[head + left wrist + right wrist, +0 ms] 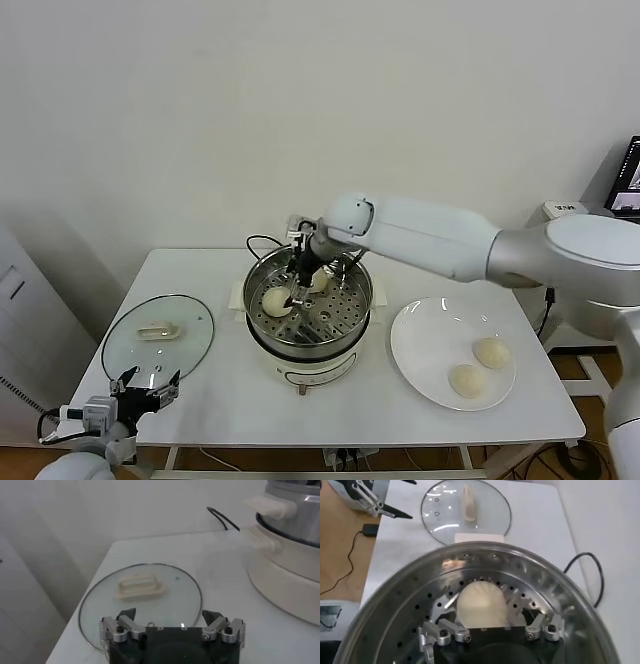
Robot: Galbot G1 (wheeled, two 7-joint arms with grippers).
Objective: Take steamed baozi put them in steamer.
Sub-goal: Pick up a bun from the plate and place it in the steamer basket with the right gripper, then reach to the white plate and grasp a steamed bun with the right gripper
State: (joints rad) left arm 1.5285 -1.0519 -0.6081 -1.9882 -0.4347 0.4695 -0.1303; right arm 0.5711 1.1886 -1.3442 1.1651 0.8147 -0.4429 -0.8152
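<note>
I will grab the plate's baozi closer to the steamer by its rounded sides with my right gripper next, to add another baozi to the steamer (352,318) (417,600).
The steamer (352,318) stands mid-table with its shiny perforated basket (395,610). Two steamed baozi lie in it: one (275,302) at its left side, another (319,282) partly hidden behind my right gripper (296,290). That gripper (489,617) reaches down into the basket and stands open. Its fingers flank the left baozi (481,601), which rests on the basket floor. Two more baozi (491,352) (466,380) sit on the white plate (420,345) to the right. My left gripper (148,392) (170,616) is parked open and empty at the table's front left.
A glass lid (158,335) (140,600) (466,510) with a white handle lies flat left of the steamer, just beyond the left gripper. A black cord (258,240) (585,575) runs behind the pot base (287,577). The wall is close behind the table.
</note>
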